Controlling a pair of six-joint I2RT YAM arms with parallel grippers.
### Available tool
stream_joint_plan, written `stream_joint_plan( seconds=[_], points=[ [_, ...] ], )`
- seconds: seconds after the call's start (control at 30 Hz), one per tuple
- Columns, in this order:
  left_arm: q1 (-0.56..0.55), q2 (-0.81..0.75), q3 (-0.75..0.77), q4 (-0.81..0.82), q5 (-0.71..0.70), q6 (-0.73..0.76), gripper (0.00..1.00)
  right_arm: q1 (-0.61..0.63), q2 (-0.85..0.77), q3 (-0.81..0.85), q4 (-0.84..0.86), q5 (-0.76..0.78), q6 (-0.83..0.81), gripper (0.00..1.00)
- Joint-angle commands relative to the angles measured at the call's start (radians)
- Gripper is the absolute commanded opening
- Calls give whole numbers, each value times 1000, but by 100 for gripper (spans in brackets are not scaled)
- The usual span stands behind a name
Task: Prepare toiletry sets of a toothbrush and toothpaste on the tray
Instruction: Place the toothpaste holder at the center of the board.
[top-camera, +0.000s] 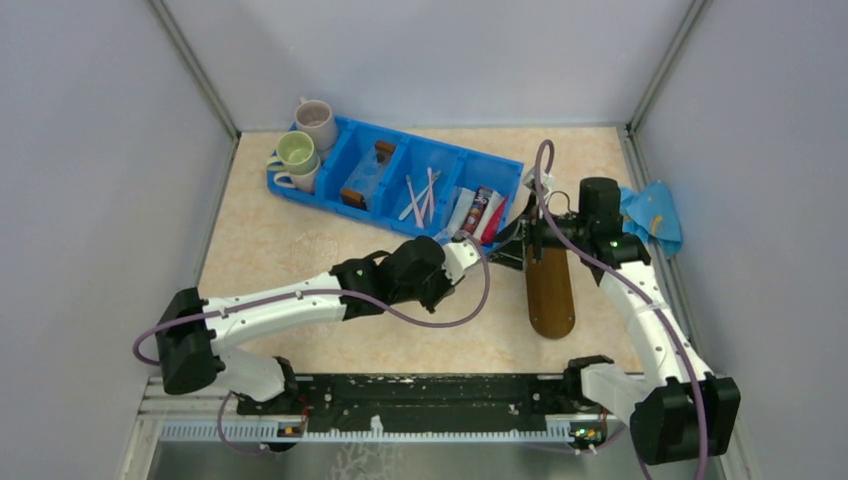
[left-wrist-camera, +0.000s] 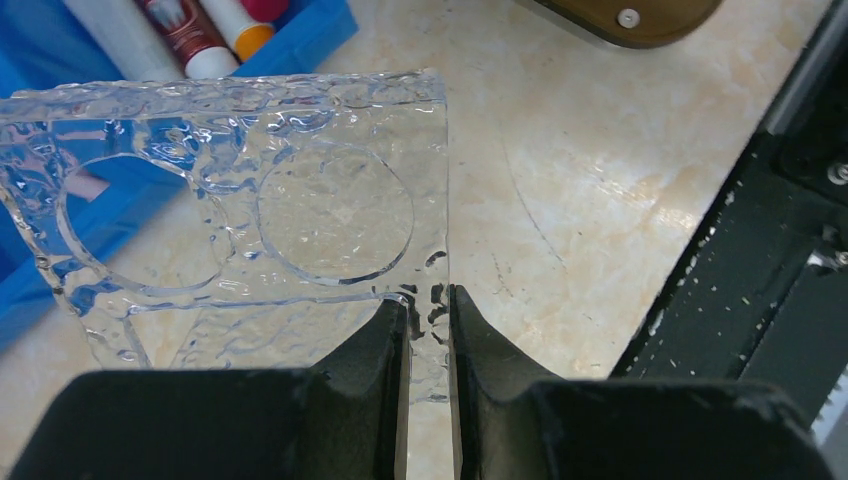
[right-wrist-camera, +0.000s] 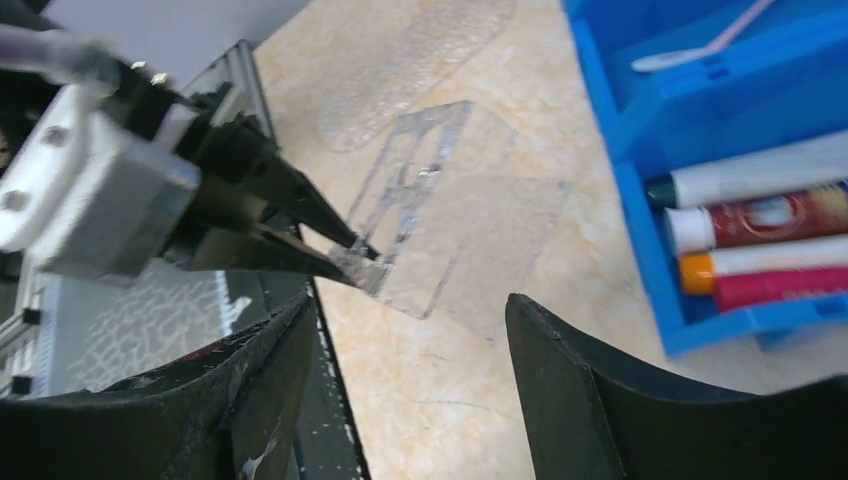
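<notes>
I should keep holding the holder with my left gripper, lower it about 9 cm and move it about 8 cm to the right until it reaches the side of the tray, and only then let go. The holder hangs close by the bin's edge and would fall short if I opened now.
The dark brown oval tray (top-camera: 550, 285) lies bare on the table at the right; its end shows in the left wrist view (left-wrist-camera: 625, 15). Pink and white toothbrushes (top-camera: 420, 195) and toothpaste tubes (top-camera: 480, 212) lie in the blue bin (top-camera: 400, 160). The tubes show in both wrist views (left-wrist-camera: 185, 35) (right-wrist-camera: 760, 225), and a pink toothbrush (right-wrist-camera: 700, 45) shows in the right wrist view. My left gripper (top-camera: 465, 250) (left-wrist-camera: 428, 295) is shut on the edge of a clear textured holder with two round holes (left-wrist-camera: 250, 190) (right-wrist-camera: 440, 220), held beside the bin. My right gripper (top-camera: 520, 240) (right-wrist-camera: 410, 305) is open and empty, just right of it.
Three mugs (top-camera: 318, 122) (top-camera: 296, 150) stand at the bin's left end. A clear block with brown ends (top-camera: 365, 175) sits in one compartment. A clear oval plate (right-wrist-camera: 420, 60) lies on the table. A blue cloth (top-camera: 655, 215) lies at the right wall. A black rail (top-camera: 420, 395) runs along the near edge.
</notes>
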Motion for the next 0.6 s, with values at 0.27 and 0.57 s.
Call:
stream_joint_plan(
  seconds=[0.27, 0.57],
  points=[
    [2, 121, 115, -53, 333, 291, 0, -91, -35, 22, 66, 508, 98, 70],
    [2, 404, 398, -243, 397, 406, 0, -139, -54, 0, 115, 905, 265, 66]
  ],
)
